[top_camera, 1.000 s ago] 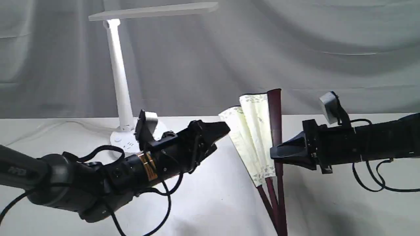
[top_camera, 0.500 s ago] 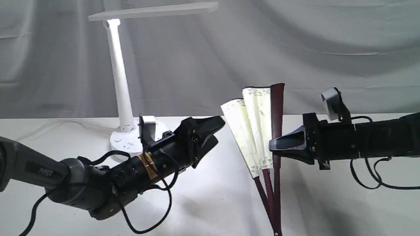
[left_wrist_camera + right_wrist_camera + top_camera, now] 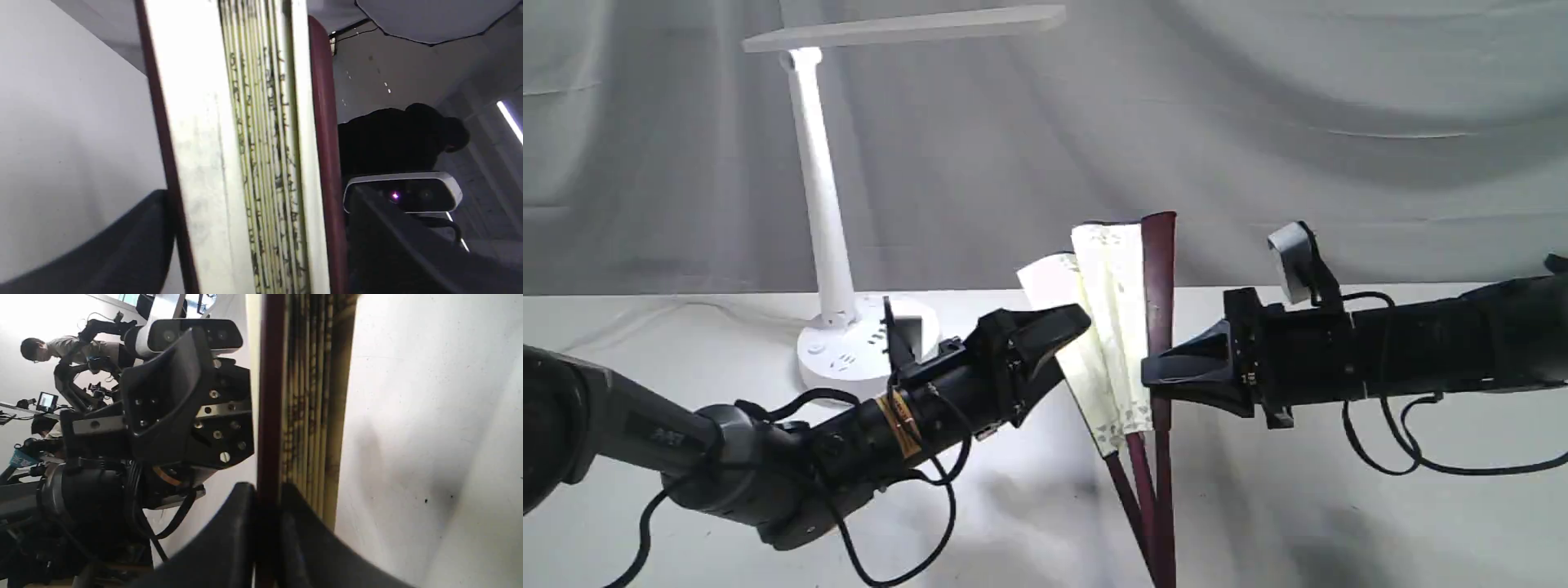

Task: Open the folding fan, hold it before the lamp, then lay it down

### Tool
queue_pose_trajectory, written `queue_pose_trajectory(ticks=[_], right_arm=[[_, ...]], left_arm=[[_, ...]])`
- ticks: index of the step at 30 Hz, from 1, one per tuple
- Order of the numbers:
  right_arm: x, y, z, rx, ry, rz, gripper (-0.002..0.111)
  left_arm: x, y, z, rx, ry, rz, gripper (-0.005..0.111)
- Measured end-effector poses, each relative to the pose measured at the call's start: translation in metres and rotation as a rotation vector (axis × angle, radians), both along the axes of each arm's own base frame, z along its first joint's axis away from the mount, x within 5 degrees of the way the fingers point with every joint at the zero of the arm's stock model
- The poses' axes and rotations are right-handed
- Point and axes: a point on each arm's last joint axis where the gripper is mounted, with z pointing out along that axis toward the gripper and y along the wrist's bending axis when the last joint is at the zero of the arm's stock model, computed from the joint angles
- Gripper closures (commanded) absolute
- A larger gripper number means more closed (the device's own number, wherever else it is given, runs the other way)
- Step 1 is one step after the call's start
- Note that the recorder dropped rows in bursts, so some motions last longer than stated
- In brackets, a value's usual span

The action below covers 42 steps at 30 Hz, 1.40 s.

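My left gripper grabs the folding fan by its free maroon guard (image 3: 165, 132) next, since the cream pleats are thin folded paper that tears easily.
The folding fan (image 3: 1115, 327) stands upright and partly spread, cream pleats fanned left of its maroon guard (image 3: 1158, 294). My right gripper (image 3: 1156, 384) is shut on that guard; in the right wrist view the two fingers (image 3: 241, 543) pinch the maroon strip (image 3: 269, 416). My left gripper (image 3: 1068, 343) is open, its upper finger touching the fan's leftmost pleat. The left wrist view shows two fingers, one on each side of the fan (image 3: 163, 134) and its scripted pleats (image 3: 265, 163). The white lamp (image 3: 821, 204) stands at back left, its bar head (image 3: 907, 28) high up.
The lamp's round base (image 3: 849, 359) sits just behind my left arm (image 3: 768, 457), whose loose cables (image 3: 931, 523) hang over the white table (image 3: 1339, 523). A grey cloth backdrop (image 3: 1258, 122) closes the back. The fan's ribs (image 3: 1152, 506) run down out of view.
My right gripper has carried the fan to the left and a little up. My left gripper has stayed nearly in place, and the fan's left edge has been brought to its open fingers.
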Motion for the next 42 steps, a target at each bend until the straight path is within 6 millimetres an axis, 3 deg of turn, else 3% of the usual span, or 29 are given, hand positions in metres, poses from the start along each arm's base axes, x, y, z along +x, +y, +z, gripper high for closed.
queue_pose_trajectory(ticks=[13, 20, 22, 42], right_arm=[[-0.001, 0.012, 0.000, 0.005, -0.002, 0.024, 0.108], [-0.001, 0.012, 0.000, 0.006, -0.002, 0.024, 0.108], [-0.001, 0.012, 0.000, 0.006, -0.002, 0.024, 0.108], [-0.001, 0.012, 0.003, 0.007, -0.007, 0.023, 0.108]], left_arm=[[0.001, 0.001, -0.006, -0.014, 0.017, 0.019, 0.055], [0.002, 0.001, -0.005, -0.021, 0.015, 0.020, 0.081], [0.002, 0.003, -0.005, -0.020, 0.016, 0.021, 0.083], [0.007, 0.016, -0.006, -0.013, 0.023, 0.019, 0.083]])
